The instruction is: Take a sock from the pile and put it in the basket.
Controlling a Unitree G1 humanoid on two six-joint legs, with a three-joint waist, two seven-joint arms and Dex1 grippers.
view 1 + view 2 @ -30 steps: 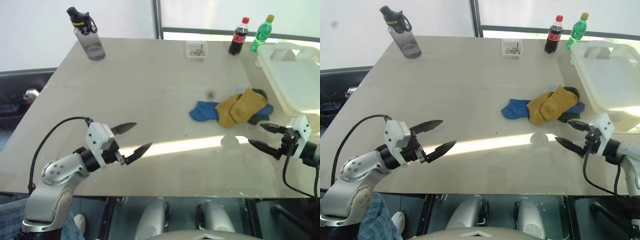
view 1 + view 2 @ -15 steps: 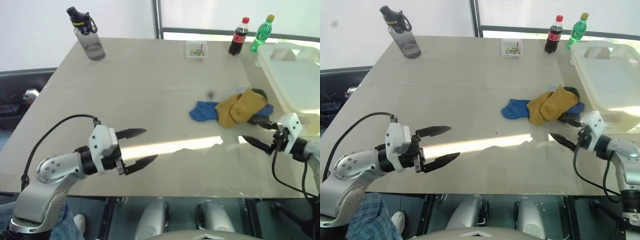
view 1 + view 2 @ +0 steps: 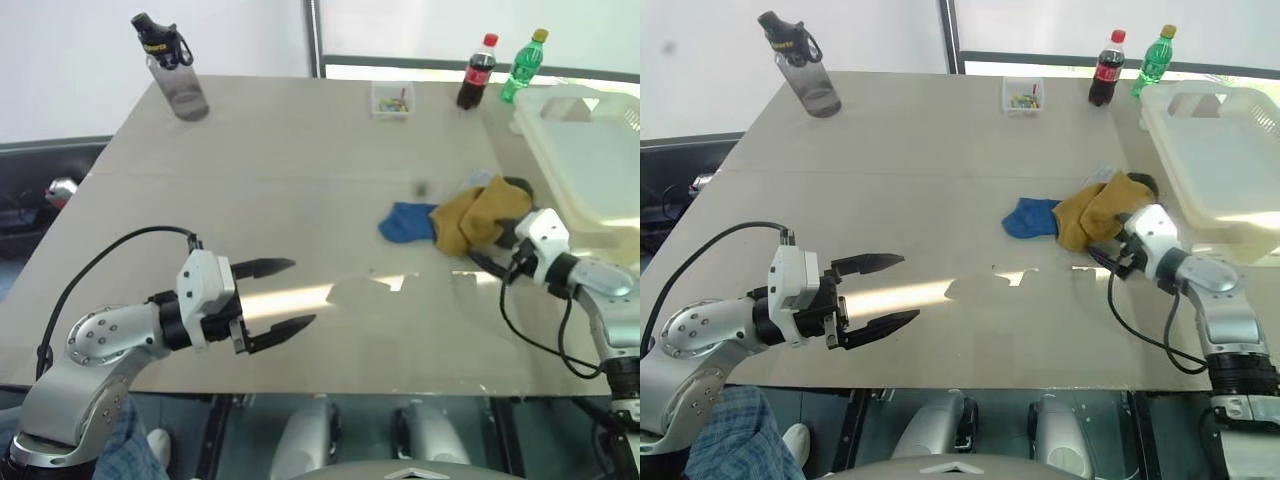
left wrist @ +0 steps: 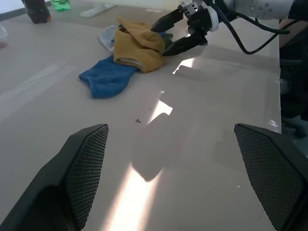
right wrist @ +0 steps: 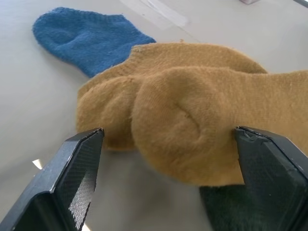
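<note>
The mustard sock is ready to grab: my right gripper's fingers are on either side of the sock's rounded end (image 5: 168,120), above the dark sock, so I should close them.
The pile (image 3: 468,216) lies right of the table's centre: a blue sock (image 3: 405,222), two mustard-yellow socks (image 5: 192,120) and a dark one (image 5: 226,209) underneath. The whitish basket (image 3: 590,150) stands just beyond it at the right edge. My right gripper (image 3: 497,250) is open at the near right side of the pile. Its fingers (image 5: 72,183) stand on either side of a mustard sock's rounded end, not closed on it. The left wrist view shows this right gripper (image 4: 161,41) against the yellow socks. My left gripper (image 3: 300,293) hovers open over bare table at the near left.
Along the far edge stand a grey water bottle (image 3: 175,70), a small clear box of coloured bits (image 3: 392,98), a cola bottle (image 3: 477,72) and a green bottle (image 3: 522,66). The table's near edge runs just below both grippers.
My right gripper has moved forward and left, from beside the basket up to the pile, and now brackets a mustard sock. The left gripper swung slightly rightward, then held still.
</note>
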